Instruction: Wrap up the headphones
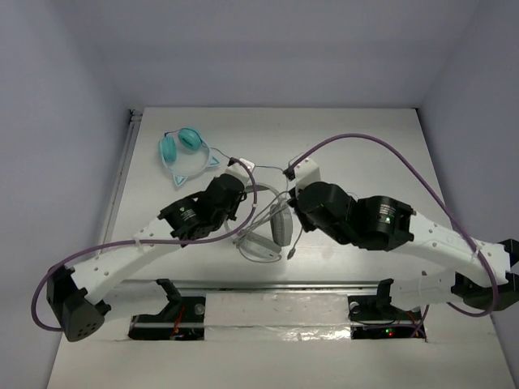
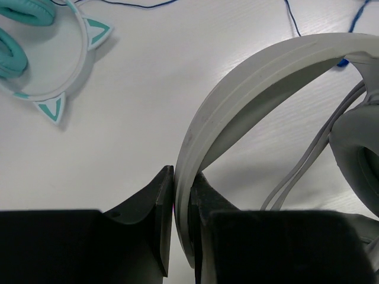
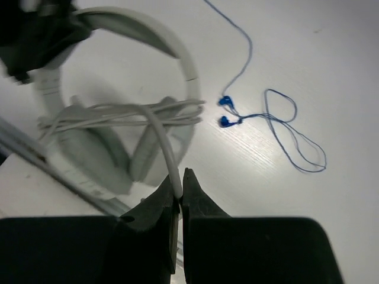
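My right gripper needs to keep holding the piece of cable, because it rises from the turns across the ear cups and would fall loose beside the headphones otherwise. I should lower this gripper about 5 cm and move it about 4 cm to the right first, then let go of the cable.
The white-and-grey headphones (image 1: 266,232) hang above mid-table between the two arms. My left gripper (image 2: 182,189) is shut on the thin edge of their headband (image 2: 249,89), which arcs up and to the right; one grey ear cup (image 2: 355,154) shows at the right edge. Several turns of the white cable (image 3: 118,115) are wound across the cups. One strand rises from that bundle into my right gripper (image 3: 180,186), which is shut on it. From above, my right gripper (image 1: 293,208) sits just right of the headphones and my left gripper (image 1: 242,190) just above-left.
Teal cat-ear headphones (image 1: 182,150) lie at the back left, close to the left gripper's side (image 2: 35,35). Blue earbuds (image 3: 228,112) with a thin looping blue wire (image 3: 296,142) lie on the table beyond the headband. A metal rail (image 1: 276,284) runs along the near edge.
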Tool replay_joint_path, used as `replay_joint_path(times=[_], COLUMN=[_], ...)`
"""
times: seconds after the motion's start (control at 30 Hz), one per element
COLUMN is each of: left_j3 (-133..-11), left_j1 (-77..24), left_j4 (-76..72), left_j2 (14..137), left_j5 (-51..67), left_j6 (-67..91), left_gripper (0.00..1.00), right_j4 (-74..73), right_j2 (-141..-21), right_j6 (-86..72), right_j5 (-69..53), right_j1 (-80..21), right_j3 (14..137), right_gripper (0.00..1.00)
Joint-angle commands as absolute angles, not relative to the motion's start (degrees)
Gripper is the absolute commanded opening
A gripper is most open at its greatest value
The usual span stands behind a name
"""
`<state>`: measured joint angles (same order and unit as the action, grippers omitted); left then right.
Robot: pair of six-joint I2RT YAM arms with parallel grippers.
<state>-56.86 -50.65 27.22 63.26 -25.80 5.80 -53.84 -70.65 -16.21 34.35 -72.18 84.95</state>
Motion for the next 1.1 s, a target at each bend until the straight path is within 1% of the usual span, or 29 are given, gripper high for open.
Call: replay_joint_path(times=[0.0, 0.03, 0.07, 0.2, 0.23, 0.27, 0.33, 0.37, 0.43, 0.57, 0.67, 0.7, 0.8, 0.87, 0.9, 0.93, 1.07], left_j3=[-56.78, -56.69, -56.43, -56.95, -57.65, -58.00, -58.53, -59.23, -59.76, -60.11, -61.34, -61.78, -62.58, -63.45, -63.81, -64.16, -65.91], left_j1=[-50.71, -50.71, -50.71, -50.10, -48.88, -48.00, -45.80, -42.14, -38.69, -37.27, -35.68, -34.90, -34.89, -34.37, -34.37, -34.37, -33.75], left_j4=[24.79, 24.79, 24.18, 22.07, 21.28, 21.01, 20.13, 19.95, 19.95, 17.15, 15.04, 14.42, 11.69, 10.90, 10.72, 10.55, 8.36], left_j2=[58.01, 57.49, 56.44, 53.97, 53.09, 52.65, 51.60, 51.59, 51.50, 51.24, 51.15, 51.15, 51.24, 51.68, 51.77, 51.94, 51.68], left_j5=[-19.96, -18.30, -14.10, -2.83, 2.15, 2.20, 8.24, 12.61, 18.17, 24.51, 27.06, 29.94, 35.14, 36.99, 37.70, 38.05, 38.67], left_j6=[6.24, 6.15, 5.98, 4.83, 4.75, 4.66, 5.18, 5.27, 5.19, 6.23, 6.77, 7.46, 8.87, 9.67, 10.19, 10.89, 13.26], left_gripper=[0.00, 0.00, 0.00, 0.00, 0.00, 0.00, 0.00, 0.00, 0.00, 0.00, 0.00, 0.00, 0.00, 0.00, 0.00, 0.00, 0.00], right_j4=[-52.49, -51.60, -50.63, -44.49, -43.78, -43.07, -40.53, -39.39, -36.22, -32.44, -29.28, -27.01, -22.78, -21.71, -20.93, -20.22, -14.78], right_j2=[-65.85, -65.13, -64.52, -63.46, -63.54, -63.46, -62.15, -61.27, -59.51, -56.26, -54.15, -53.01, -51.77, -51.24, -51.07, -50.11, -46.34], right_j6=[-15.65, -15.56, -15.47, -16.26, -17.13, -17.66, -18.72, -19.42, -20.21, -21.53, -21.88, -21.88, -21.53, -21.97, -22.15, -22.41, -24.78], right_j5=[39.64, 39.81, 39.03, 36.21, 36.56, 36.74, 36.13, 35.08, 33.67, 31.56, 29.63, 28.75, 24.53, 23.74, 23.73, 23.64, 21.02], right_j1=[-66.99, -65.84, -64.00, -62.06, -62.05, -61.53, -60.82, -60.82, -60.12, -59.60, -58.89, -58.89, -56.95, -56.16, -55.64, -55.63, -54.93], right_j3=[81.41, 80.26, 79.20, 74.72, 73.14, 72.34, 69.54, 68.39, 66.37, 61.54, 59.42, 57.85, 55.64, 54.49, 54.32, 53.71, 49.41], right_gripper=[0.00, 0.00, 0.00, 0.00, 0.00, 0.00, 0.00, 0.00, 0.00, 0.00, 0.00, 0.00, 0.07, 0.10, 0.13, 0.13, 0.21])
